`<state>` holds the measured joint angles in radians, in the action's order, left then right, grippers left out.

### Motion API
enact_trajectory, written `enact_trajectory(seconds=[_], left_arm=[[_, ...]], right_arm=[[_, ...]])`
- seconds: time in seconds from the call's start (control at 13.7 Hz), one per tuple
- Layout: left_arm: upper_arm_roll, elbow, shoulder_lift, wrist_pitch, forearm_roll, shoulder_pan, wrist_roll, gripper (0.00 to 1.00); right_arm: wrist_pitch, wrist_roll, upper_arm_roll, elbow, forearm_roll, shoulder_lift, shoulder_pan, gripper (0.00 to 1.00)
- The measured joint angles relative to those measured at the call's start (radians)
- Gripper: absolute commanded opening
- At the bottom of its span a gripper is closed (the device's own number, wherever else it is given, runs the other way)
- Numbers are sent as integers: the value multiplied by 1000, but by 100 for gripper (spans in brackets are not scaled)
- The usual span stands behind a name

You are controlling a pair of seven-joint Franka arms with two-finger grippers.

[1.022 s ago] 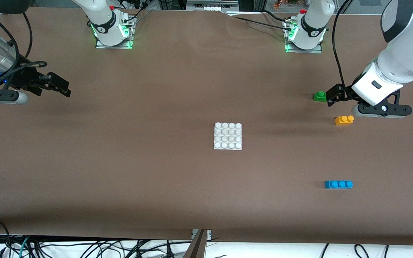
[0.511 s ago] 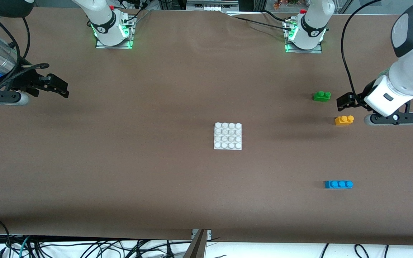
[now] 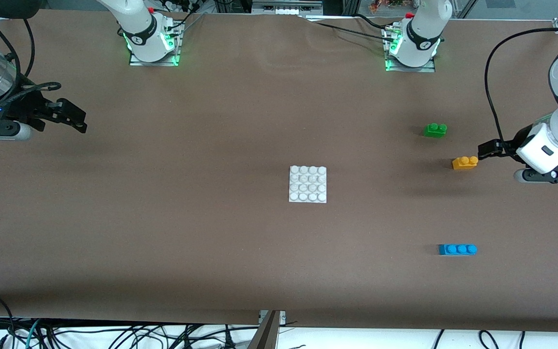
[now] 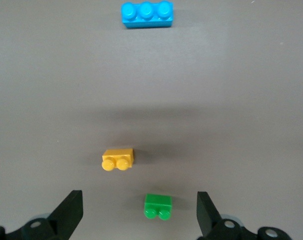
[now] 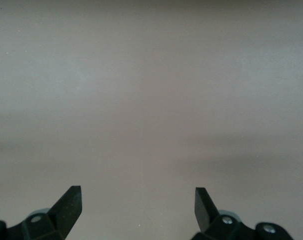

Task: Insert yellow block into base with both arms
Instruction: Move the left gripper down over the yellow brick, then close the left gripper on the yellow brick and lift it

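Observation:
The yellow block [image 3: 465,162] has to go into the white studded base, so the robot's left gripper needs to grab it by its short ends next.
The yellow block [image 3: 465,162] lies on the brown table toward the left arm's end, and the left wrist view shows its two studs [image 4: 118,159]. My left gripper [image 3: 485,149] hovers just beside it, toward the left arm's end of the table. Its fingers stand open [image 4: 139,207] with nothing between them. The white studded base [image 3: 307,184] sits at the table's middle. My right gripper [image 3: 79,121] waits open over bare table at the right arm's end, and its wrist view [image 5: 137,200] shows only the tabletop.
A green two-stud brick [image 3: 435,130] lies farther from the front camera than the yellow block; in the left wrist view the green brick [image 4: 158,206] appears between the open fingers, below them. A blue three-stud brick [image 3: 457,249] [image 4: 147,14] lies nearer the camera.
My left gripper has moved from beside the green brick toward the left arm's end of the table, ending beside the yellow block. The right gripper drifted slightly toward its own end.

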<state>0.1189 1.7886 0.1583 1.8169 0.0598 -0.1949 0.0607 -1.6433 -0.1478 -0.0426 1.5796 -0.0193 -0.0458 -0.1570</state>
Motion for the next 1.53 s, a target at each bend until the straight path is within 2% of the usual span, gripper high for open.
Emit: enact_trajectory(seconds=[0.29,0.73,0.88,1.39,1.53], left_arm=[[-1,186,-18,208,0,-79,73,100],[0,481,-25,549,31,-121,88,100],[0,509,6,601,62,-139,90,100],[0,552,167,841,63,-189,101,98],[0,554,198,862,63,-190,101,96]], right_arm=[[7,0,0,-2,-16,-3,0,100],[7,3,-8,-2,-17,-13,13,100],[7,5,-11,-2,-17,-13,17,100],[7,5,-11,-2,-17,-13,17,100],[7,5,-11,-2,-17,-13,17,100]])
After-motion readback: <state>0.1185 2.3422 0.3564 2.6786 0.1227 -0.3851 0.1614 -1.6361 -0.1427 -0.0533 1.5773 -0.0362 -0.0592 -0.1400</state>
